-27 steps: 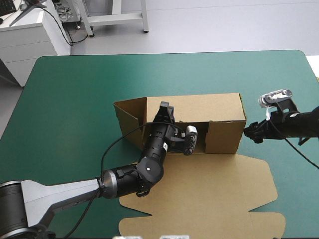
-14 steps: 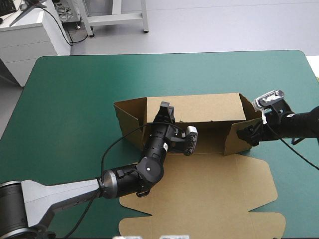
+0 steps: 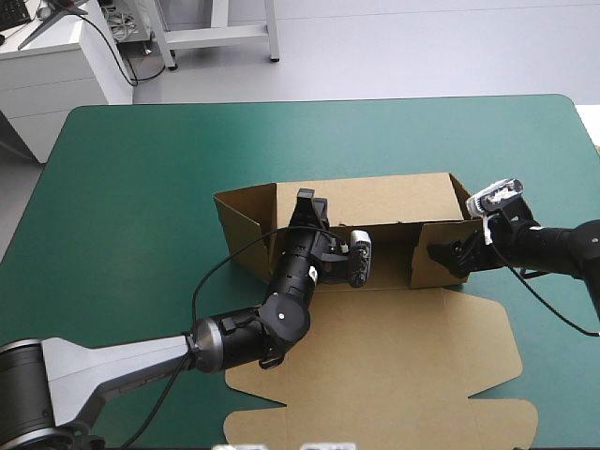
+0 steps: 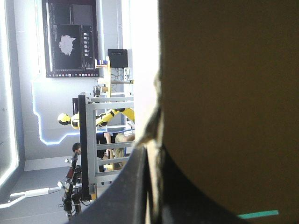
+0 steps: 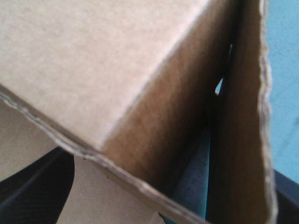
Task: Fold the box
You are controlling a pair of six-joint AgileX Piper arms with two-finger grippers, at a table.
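My right gripper needs to fold the box (image 3: 375,201) into shape, so it will next grab the side wall by the wall's top edge (image 3: 459,197).
The brown box (image 3: 375,201) lies mid-table with its long back wall raised and its lid panel (image 3: 394,366) flat toward the near edge. My left gripper (image 3: 307,200) is shut on the back wall's top edge. In the left wrist view the board (image 4: 224,93) runs down between the black fingers (image 4: 121,196). My right gripper (image 3: 441,255) presses against the right end flap (image 3: 433,251), which is swung inward. In the right wrist view its fingers (image 5: 32,191) stand apart, open, with the board (image 5: 93,56) close ahead. The left end flap (image 3: 242,220) angles outward.
The teal-green cover (image 3: 141,187) lies bare around the box on the far and left sides. The table's right edge (image 3: 589,169) is close behind the right arm. The flat lid panel reaches almost to the near edge.
My right gripper has moved left, and the right end flap has shifted outward, to the right. The left gripper keeps its hold on the back wall, almost still.
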